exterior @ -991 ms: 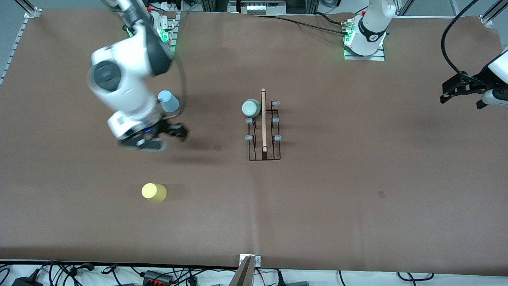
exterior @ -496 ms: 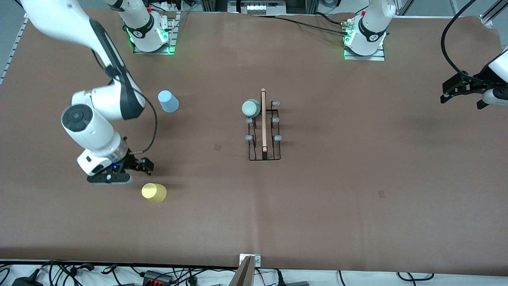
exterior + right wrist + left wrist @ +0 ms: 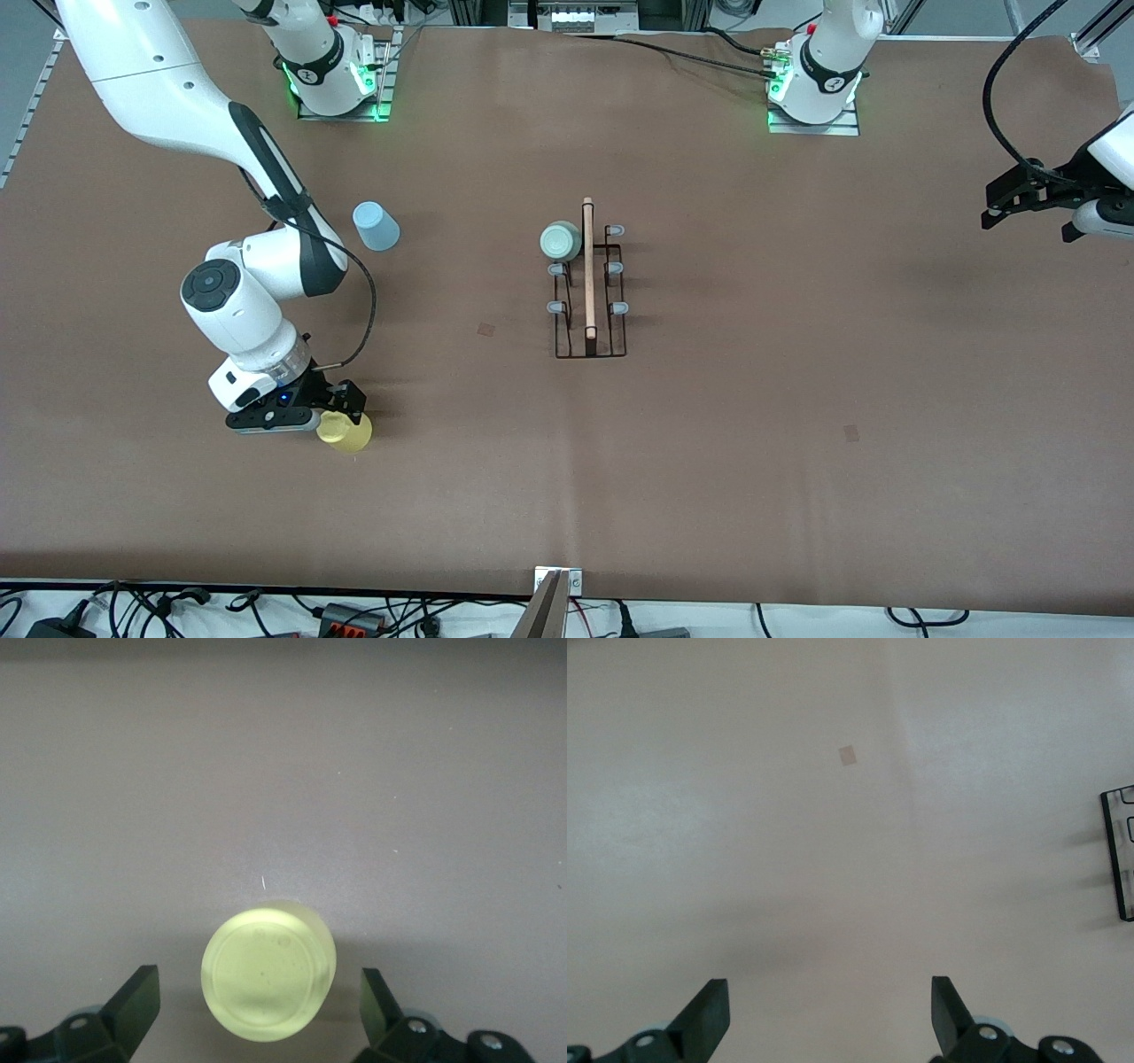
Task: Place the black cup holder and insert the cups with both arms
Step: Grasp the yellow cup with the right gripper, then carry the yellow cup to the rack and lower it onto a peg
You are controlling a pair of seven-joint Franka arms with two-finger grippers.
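Note:
Next, my right gripper takes hold of the cup by its sides, to put the yellow cup (image 3: 352, 434) in the black cup holder (image 3: 590, 341).
The black cup holder (image 3: 590, 341) stands mid-table, its wooden rod handle (image 3: 587, 266) on top. A pale green cup (image 3: 560, 239) sits on the peg farthest from the front camera, on the right arm's side. The light blue cup (image 3: 376, 226) stands upside down toward the right arm's end. Nearer the front camera is the yellow cup (image 3: 352, 434) (image 3: 268, 970). My right gripper (image 3: 341, 409) (image 3: 257, 992) is open around it, fingers apart from its sides. My left gripper (image 3: 997, 206) (image 3: 828, 999) waits open and empty over the left arm's end; a holder corner (image 3: 1118, 855) shows in its wrist view.
Small tape squares (image 3: 485, 329) (image 3: 851, 433) mark the brown table cover. A metal bracket (image 3: 551, 602) and cables run along the edge nearest the front camera. Both arm bases (image 3: 332, 80) (image 3: 815, 89) stand at the edge farthest from that camera.
My right arm has swung from beside the light blue cup toward the front camera and come down around the yellow cup. The left arm has not moved.

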